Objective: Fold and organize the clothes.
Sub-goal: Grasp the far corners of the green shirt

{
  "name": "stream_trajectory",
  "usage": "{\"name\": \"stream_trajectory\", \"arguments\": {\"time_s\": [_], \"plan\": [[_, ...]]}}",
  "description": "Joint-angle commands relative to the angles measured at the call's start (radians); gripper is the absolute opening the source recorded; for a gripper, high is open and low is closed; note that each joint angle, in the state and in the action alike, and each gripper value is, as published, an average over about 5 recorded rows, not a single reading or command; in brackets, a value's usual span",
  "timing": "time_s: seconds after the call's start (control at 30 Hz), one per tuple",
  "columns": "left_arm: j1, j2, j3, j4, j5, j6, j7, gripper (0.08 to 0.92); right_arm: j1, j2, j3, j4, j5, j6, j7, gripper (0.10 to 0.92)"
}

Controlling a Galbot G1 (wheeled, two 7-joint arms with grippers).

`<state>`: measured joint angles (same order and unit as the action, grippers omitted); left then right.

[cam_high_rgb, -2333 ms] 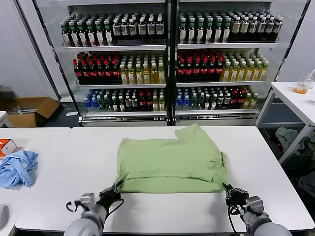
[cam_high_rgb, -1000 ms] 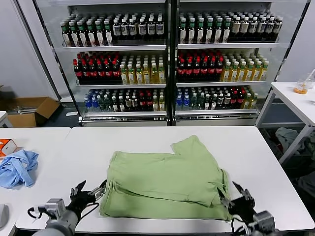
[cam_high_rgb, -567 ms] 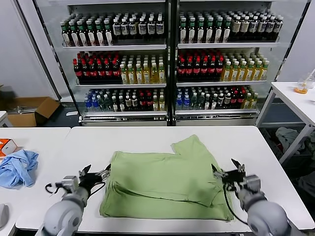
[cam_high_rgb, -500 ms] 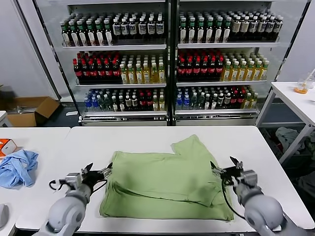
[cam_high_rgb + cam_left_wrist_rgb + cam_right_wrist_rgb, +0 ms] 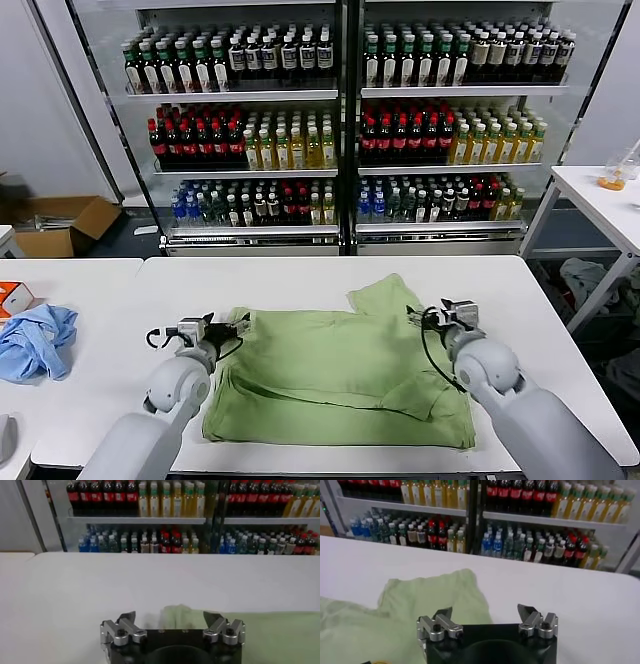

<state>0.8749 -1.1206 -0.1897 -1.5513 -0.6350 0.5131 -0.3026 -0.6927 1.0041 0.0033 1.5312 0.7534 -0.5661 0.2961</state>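
The light green polo shirt (image 5: 330, 375) needs to be folded over on itself, so my right gripper should next grip it by the sleeve (image 5: 406, 307) that sticks out at its far side.
The light green polo shirt (image 5: 330, 375) lies flat on the white table (image 5: 150, 290), its front part doubled in layers and one sleeve (image 5: 385, 295) sticking out toward the far right. Collar, buttons and checkered print are hidden. My left gripper (image 5: 236, 325) is open and empty at the shirt's far left corner; in the left wrist view (image 5: 170, 617) the shirt's edge (image 5: 260, 632) lies just beyond the jaws. My right gripper (image 5: 424, 319) is open and empty at the shirt's right side by the sleeve; the right wrist view (image 5: 484, 612) shows the sleeve (image 5: 430, 597) ahead.
A crumpled light blue cloth (image 5: 35, 342) and an orange box (image 5: 12, 297) lie on the left table. Glass-door fridges full of bottles (image 5: 340, 120) stand behind the table. A side table (image 5: 605, 205) is at the right, a cardboard box (image 5: 60, 225) on the floor at left.
Both grippers held the shirt's near corners and dragged it toward the front edge, then opened and let go. They have since moved up along its sides to the far corners.
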Motion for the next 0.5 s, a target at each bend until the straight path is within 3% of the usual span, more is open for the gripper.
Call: {"name": "stream_trajectory", "arguments": {"time_s": [0.03, 0.37, 0.5], "plan": [[-0.097, -0.028, 0.05, 0.133, 0.021, 0.001, 0.005, 0.823, 0.2, 0.131, -0.099, -0.253, 0.02, -0.012, -0.012, 0.823], [-0.083, -0.03, 0.061, 0.115, 0.017, -0.007, 0.018, 0.823, 0.237, 0.193, -0.121, -0.364, 0.01, -0.012, -0.022, 0.823], [-0.062, -0.027, 0.061, 0.099, 0.019, -0.015, 0.023, 0.78, 0.232, 0.197, -0.121, -0.387, 0.011, -0.012, -0.025, 0.823]]}}
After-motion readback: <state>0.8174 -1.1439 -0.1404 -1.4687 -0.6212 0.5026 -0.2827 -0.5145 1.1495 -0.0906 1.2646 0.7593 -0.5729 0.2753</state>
